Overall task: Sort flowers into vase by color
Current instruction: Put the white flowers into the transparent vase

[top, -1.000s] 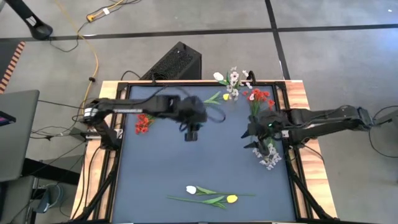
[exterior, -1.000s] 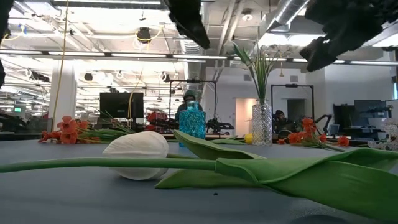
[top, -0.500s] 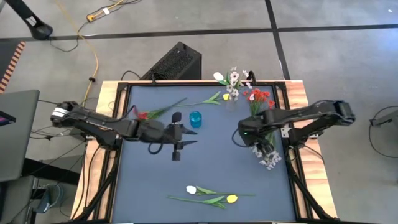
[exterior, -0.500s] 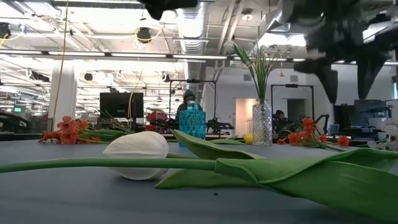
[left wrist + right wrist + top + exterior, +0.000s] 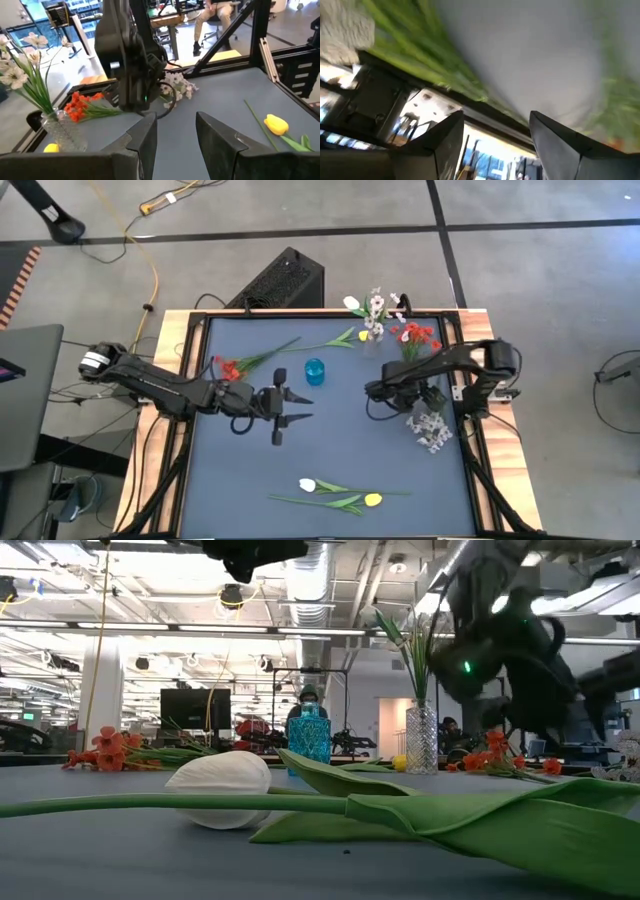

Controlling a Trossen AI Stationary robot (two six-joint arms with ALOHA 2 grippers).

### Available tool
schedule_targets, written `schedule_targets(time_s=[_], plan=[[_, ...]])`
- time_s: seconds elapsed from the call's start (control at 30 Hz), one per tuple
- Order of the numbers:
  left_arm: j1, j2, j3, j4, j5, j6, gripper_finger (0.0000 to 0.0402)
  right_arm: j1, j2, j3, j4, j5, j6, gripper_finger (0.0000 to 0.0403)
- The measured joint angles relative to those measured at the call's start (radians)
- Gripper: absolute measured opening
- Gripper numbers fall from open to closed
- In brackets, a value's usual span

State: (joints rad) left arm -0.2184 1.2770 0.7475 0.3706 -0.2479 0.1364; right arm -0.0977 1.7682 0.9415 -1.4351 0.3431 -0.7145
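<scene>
My right gripper should add the spray to the white-pink blossoms in the clear vase [image 5: 372, 330], so it needs to reach the spray [image 5: 430, 430] and grab its green stems.
The flowers lie scattered on the dark table. A red cluster [image 5: 231, 367] lies far left and another [image 5: 418, 335] far right. A white-pink spray [image 5: 430, 430] lies at the right edge. A white tulip [image 5: 308, 485] and a yellow tulip [image 5: 372, 500] lie near the front. A clear vase [image 5: 372, 330] holds white-pink blossoms, and a blue vase [image 5: 315, 370] stands mid-table. My left gripper [image 5: 284, 409] hovers open and level, near-left of the blue vase. My right gripper [image 5: 495, 145] is open and slants down beside the spray, with nothing between its fingers.
A white tulip [image 5: 352, 304] and a yellow tulip [image 5: 363, 336] with a green stem lie near the front. The table frame's black rails [image 5: 470, 450] run along both sides. Bare table lies between the two grippers and toward the front tulips.
My left gripper has drawn back from above the blue vase toward the table's near left, risen a little, and tipped from pointing down to level. My right gripper has sunk toward the table, its fingers have shifted slightly right, and it has rolled. Both have stayed open.
</scene>
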Motion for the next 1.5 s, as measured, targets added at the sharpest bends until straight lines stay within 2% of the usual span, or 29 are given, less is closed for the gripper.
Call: schedule_targets(time_s=[0.17,0.3,0.63,0.77,0.97,1.1,1.3,1.43,1.5], plan=[[0.000,0.000,0.000,-0.029,0.001,0.007,0.0125,-0.015,0.020,-0.069,0.018,-0.003,-0.026,0.0236],[0.000,0.000,0.000,-0.034,-0.001,0.024,0.0125,0.004,0.002,-0.126,0.087,-0.068,-0.025,0.0222],[0.017,0.001,0.000,-0.013,-0.002,0.043,0.0125,0.153,0.005,-0.263,0.260,-0.058,-0.042,0.0211],[0.032,0.001,0.000,-0.006,-0.002,0.038,0.0125,0.220,0.005,-0.240,0.274,-0.059,-0.043,0.0165],[0.048,0.001,0.000,0.029,-0.003,0.034,0.0125,0.280,0.005,-0.165,0.203,-0.085,-0.045,0.0035],[0.048,0.001,0.000,0.052,-0.003,0.034,0.0125,0.292,-0.003,-0.097,0.136,-0.087,0.022,0.0029],[0.056,0.001,0.000,0.085,-0.003,0.035,0.0125,0.271,-0.143,-0.006,0.100,-0.137,0.068,0.0031],[0.068,0.002,0.000,0.092,-0.003,0.020,0.0125,0.198,-0.327,0.046,0.094,-0.264,0.137,0.0031],[0.076,0.002,0.000,0.087,-0.003,-0.006,0.0125,0.151,-0.434,0.068,0.146,-0.330,0.202,0.0031]])
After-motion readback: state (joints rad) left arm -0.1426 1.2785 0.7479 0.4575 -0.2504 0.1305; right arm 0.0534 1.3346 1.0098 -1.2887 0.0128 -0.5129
